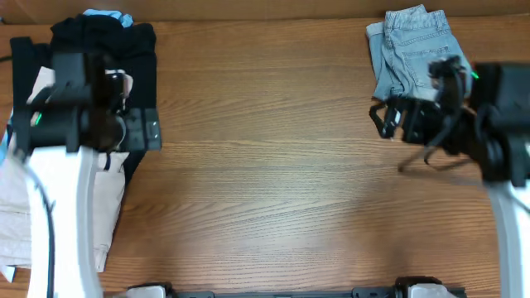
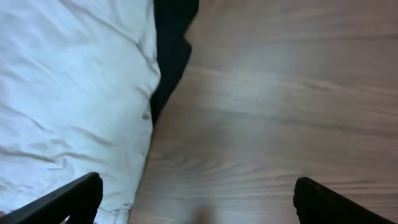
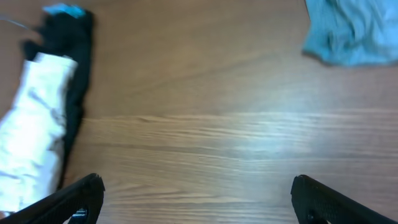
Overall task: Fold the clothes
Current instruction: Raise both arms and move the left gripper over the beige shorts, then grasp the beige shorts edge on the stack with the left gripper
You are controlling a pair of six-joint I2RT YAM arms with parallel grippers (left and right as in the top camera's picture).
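I next grab the edge of the cream-beige shorts [image 1: 106, 213] with my left gripper, leaving the black garment free, to draw them out for folding.
The clothes, cream-beige shorts [image 1: 106, 213], lie crumpled at the table's left edge, partly on a black garment and partly under my left arm. In the left wrist view the shorts [image 2: 74, 93] fill the left half, with one fingertip [image 2: 78, 198] over their hem. My left gripper [image 1: 142, 131] hovers open at their right edge, nothing between its fingers; from its own camera the gripper [image 2: 196, 200] spans bare wood. At the far right my right gripper [image 1: 386, 117] is open and empty, and in its own view it [image 3: 198, 199] stands over wood, the shorts [image 3: 36, 127] far to the left.
A black garment [image 1: 132, 50] lies at the back left beneath the cream shorts, with a bit of light-blue cloth [image 1: 108, 15] behind it. Light-blue denim shorts [image 1: 414, 50] lie at the back right, beside the right arm. The wooden table [image 1: 273, 165] stretches between both arms.
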